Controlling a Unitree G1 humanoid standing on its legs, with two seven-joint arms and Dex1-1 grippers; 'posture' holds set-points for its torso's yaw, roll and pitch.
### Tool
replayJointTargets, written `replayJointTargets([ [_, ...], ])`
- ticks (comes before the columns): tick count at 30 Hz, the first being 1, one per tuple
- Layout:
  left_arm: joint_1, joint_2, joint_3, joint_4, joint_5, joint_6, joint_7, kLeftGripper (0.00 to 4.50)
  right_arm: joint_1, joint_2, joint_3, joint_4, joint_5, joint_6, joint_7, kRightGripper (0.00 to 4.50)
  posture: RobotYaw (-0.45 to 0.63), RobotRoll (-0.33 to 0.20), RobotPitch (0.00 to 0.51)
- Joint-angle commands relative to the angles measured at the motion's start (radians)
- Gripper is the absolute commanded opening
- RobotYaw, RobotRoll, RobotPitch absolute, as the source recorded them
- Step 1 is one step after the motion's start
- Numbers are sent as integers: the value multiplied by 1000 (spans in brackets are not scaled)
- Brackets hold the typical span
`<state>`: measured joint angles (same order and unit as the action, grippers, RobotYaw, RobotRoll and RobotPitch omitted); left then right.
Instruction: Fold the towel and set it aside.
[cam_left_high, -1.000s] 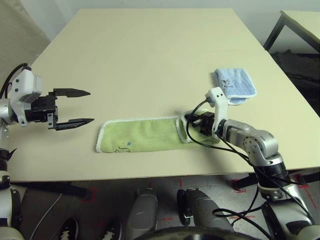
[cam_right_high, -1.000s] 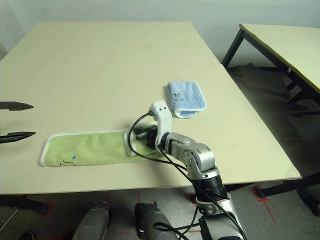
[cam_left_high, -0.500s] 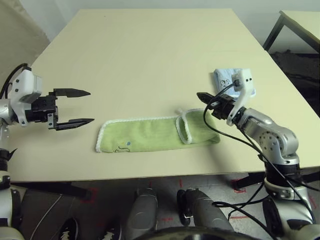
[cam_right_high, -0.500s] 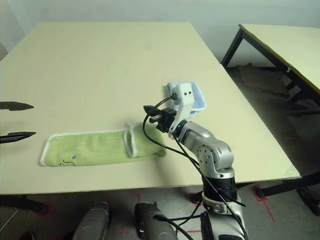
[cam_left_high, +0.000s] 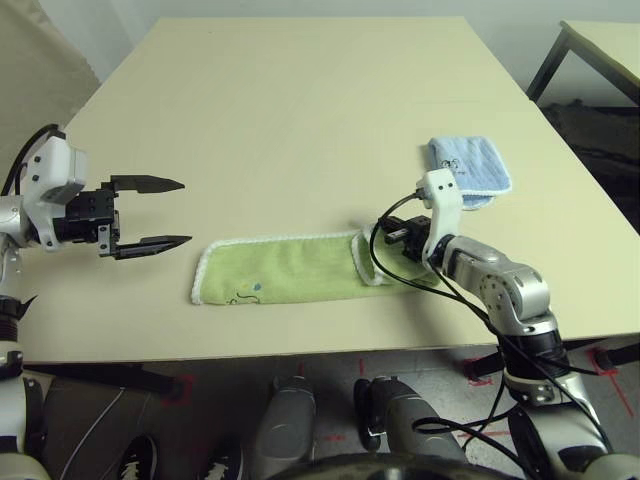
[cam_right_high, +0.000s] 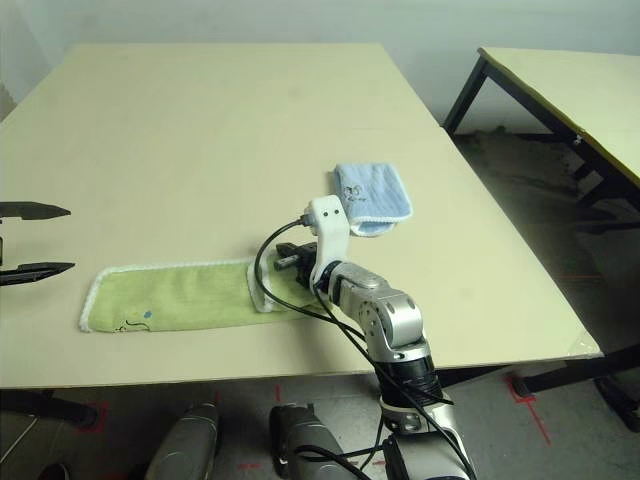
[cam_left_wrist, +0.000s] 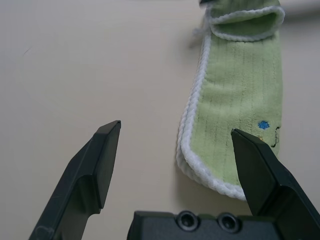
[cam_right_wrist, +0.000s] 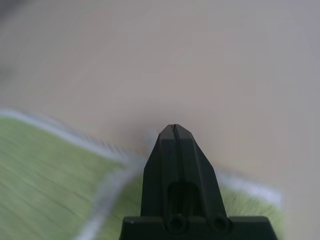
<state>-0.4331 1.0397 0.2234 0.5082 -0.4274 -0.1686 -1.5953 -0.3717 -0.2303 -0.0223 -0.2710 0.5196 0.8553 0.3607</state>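
My left gripper grabs the white-edged end (cam_left_high: 206, 273) beside the drawing next, to fold the towel over toward its folded-back part (cam_left_high: 371, 262).
The towel (cam_left_high: 285, 268), a long yellow-green strip with white edging, lies flat near the table's front edge. Its right end is folded back over itself (cam_left_high: 368, 258). A small dark drawing sits near its left end (cam_left_wrist: 270, 134). My right gripper (cam_left_high: 386, 236) is shut, low over the folded right end, with no cloth seen between its fingers (cam_right_wrist: 173, 145). The green cloth (cam_right_wrist: 45, 175) lies just under and beside the tips. My left gripper (cam_left_high: 182, 212) hangs open to the left of the towel's left end, its fingers (cam_left_wrist: 102, 160) wide apart above the table.
A smaller light blue towel (cam_left_high: 468, 168) lies folded behind and to the right of my right gripper. The table's front edge (cam_left_high: 300, 350) runs close below the green towel. A second table (cam_right_high: 570, 90) stands off to the right.
Half a second ago my right gripper was raised toward the blue towel; it has since come back down to the green towel's folded right end. The left arm has held still.
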Motion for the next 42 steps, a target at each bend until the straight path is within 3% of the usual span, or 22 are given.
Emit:
replayJointTargets([
  [1, -2, -4, 6, -8, -2, 5, -2, 4500, 59, -31, -50, -104, 72, 11, 44, 10, 127, 0, 125],
  [7, -10, -12, -1, 3, 2, 4, -5, 4500, 233, -147, 50, -174, 41, -46, 165, 10, 121, 0, 125],
  [16, 10, -11, 12, 3, 0, 2, -1, 4500, 280, -182, 129, -58, -51, -127, 199, 10, 128, 0, 124],
  [19, 32, 2, 24, 9, 4, 17, 12, 4500, 259, -193, 91, -57, -17, -175, 261, 613, 128, 0, 124],
  [23, 76, 35, 23, 13, 32, 90, 62, 4500, 251, -259, 26, -69, 46, -276, 431, 2079, 129, 0, 126],
  [26, 113, 57, 23, -9, 25, 263, 139, 4500, 245, -353, -16, -76, 108, -312, 594, 3151, 127, 0, 131],
  [29, 143, 53, 44, -71, -52, 549, 198, 4500, 224, -440, -26, -75, 147, -330, 735, 4295, 127, 0, 135],
  [30, 166, 56, 46, -105, -82, 658, 210, 4500, 214, -473, -16, -71, 130, -365, 791, 4467, 127, 0, 134],
  [33, 212, 63, 49, -185, -167, 950, 246, 4500, 189, -544, 20, -48, 61, -493, 926, 4467, 122, 0, 135],
  [37, 194, 75, 27, -205, -240, 1278, 300, 4500, 167, -595, 46, -10, 6, -626, 1048, 4467, 118, 0, 132],
  [42, 182, 100, -69, -178, -208, 1367, 298, 4500, 160, -625, 43, 24, 5, -660, 1103, 4467, 110, 0, 127],
])
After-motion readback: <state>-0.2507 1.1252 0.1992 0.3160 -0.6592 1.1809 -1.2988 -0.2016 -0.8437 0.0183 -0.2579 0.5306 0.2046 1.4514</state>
